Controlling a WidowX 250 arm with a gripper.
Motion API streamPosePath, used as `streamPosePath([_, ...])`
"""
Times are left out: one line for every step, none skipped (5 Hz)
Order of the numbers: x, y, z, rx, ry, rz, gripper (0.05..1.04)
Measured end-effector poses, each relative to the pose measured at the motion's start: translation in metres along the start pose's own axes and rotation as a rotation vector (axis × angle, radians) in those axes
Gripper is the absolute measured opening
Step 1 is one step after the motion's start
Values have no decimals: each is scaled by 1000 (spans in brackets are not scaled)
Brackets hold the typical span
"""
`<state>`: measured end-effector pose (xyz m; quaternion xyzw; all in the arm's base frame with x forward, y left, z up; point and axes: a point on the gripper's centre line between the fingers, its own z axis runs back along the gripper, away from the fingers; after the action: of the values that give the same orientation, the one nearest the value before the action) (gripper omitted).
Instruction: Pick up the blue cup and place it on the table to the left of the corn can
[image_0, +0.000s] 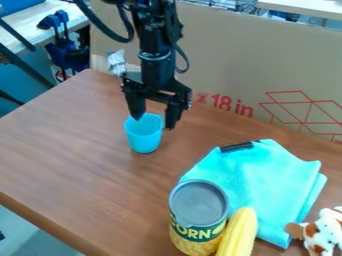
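Note:
The robot's gripper needs to grab the light-blue cup (143, 136) next, by its rim and side, and will then move the cup across the table.
The black gripper (155, 121) hangs over the back of the table with its two fingers spread apart. Directly under it a light-blue cup (143, 136) stands upright; one finger is at the cup's rim and the other is to the right of the cup. Whether either finger touches the cup I cannot tell. Toward the right lies a turquoise cloth (267, 185) with a small black object (237, 147) on its upper edge.
A corn can (198, 215) stands near the front, a yellow corn cob (239, 234) leaning beside it. A brown-and-white plush toy (322, 233) sits at the lower right. Behind the table (80, 150) rises a cardboard panel (227, 60).

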<state>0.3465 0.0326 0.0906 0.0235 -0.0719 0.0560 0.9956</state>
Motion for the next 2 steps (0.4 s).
streamPosePath([2,2,-8,-10,30,-8,1001])
streamPosePath([6,1,-21,-10,59,-13,1001])
